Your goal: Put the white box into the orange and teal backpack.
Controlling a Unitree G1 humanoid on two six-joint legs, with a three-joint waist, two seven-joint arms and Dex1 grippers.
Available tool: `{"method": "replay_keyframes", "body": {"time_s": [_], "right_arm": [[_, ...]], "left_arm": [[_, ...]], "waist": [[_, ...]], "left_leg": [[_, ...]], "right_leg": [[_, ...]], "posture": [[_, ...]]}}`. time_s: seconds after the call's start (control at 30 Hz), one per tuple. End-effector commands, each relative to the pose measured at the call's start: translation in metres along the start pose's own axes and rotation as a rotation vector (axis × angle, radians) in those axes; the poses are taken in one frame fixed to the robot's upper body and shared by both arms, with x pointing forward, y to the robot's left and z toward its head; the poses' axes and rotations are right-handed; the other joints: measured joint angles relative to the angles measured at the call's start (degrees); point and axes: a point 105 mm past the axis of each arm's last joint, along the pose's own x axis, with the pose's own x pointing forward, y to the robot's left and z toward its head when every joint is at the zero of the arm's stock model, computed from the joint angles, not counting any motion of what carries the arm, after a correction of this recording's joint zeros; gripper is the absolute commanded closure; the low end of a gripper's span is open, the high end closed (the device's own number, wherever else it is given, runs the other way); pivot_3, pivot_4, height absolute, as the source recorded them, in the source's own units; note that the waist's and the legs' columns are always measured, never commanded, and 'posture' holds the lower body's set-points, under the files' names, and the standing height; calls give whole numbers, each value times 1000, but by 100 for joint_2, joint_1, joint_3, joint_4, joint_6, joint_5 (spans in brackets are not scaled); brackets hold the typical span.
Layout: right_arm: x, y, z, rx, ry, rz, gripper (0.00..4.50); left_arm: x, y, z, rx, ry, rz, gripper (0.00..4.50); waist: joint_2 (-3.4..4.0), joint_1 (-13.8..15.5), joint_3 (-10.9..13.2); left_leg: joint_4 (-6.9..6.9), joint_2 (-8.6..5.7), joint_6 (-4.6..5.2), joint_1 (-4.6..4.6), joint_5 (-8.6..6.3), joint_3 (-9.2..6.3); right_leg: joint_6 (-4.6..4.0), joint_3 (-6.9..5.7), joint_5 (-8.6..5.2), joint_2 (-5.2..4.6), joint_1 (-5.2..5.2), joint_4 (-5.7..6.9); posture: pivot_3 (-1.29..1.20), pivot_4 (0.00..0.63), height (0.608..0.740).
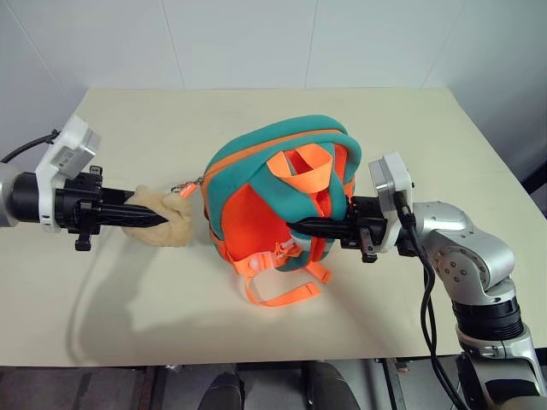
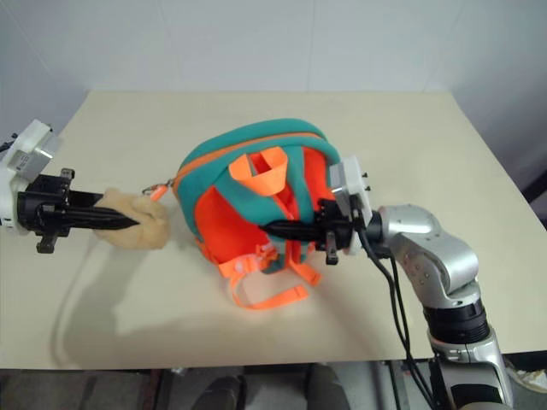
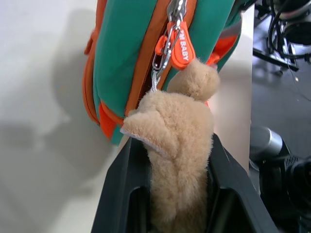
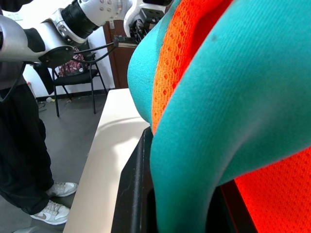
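The tan plush ball hangs above the beige table, so it's too early for my left gripper to let go of it. I should lower my left gripper about 9 cm first, then release the plush ball.
The orange and teal backpack point(image 1: 256, 205) stands on the beige table point(image 1: 128, 299), its straps facing me. My right gripper point(image 1: 297, 226) reaches in from the right and is shut on a teal shoulder strap point(image 4: 218, 111). The tan plush toy point(image 1: 171, 229) hangs from the zip pull point(image 3: 181, 46) on the backpack's left side. My left gripper point(image 1: 158, 219) is shut on that plush toy point(image 3: 177, 141), which bulges out between the fingers. The white box is out of view.
Loose orange webbing straps point(image 1: 286, 295) trail onto the table in front of the backpack. A person in dark trousers point(image 4: 24, 145) stands beside the table, with a chair point(image 4: 73, 73) behind them. The table's near edge runs just below the straps.
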Motion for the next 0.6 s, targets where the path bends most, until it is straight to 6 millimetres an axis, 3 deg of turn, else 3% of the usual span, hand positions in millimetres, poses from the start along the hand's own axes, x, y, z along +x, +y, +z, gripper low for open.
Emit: {"method": "replay_keyframes", "body": {"time_s": [0.03, 0.37, 0.6], "right_arm": [[-5, 4, 13, -61, -24, -6, 3970], [-1, 10, 15, -49, -43, 13, 3970], [4, 23, 18, -30, -59, 37, 3970]], "left_arm": [[-5, 6, -8, -9, 48, 38, 3776], [7, 24, -42, -63, 144, 26, 3776], [30, 40, -48, -36, 152, -8, 3776]], "waist": [[0, 2, 0], [0, 2, 0], [-1, 18, -1]], "left_leg": [[0, 0, 0, 0, 0, 0], [1, 6, 1, 1, 0, 0], [6, 6, 1, 0, 0, -1]], "right_leg": [[0, 0, 0, 0, 0, 0], [-4, -1, -2, 5, -1, 6], [-5, -1, -2, 7, -1, 9]], "posture": [[0, 150, 740], [0, 150, 740], [0, 150, 740]]}}
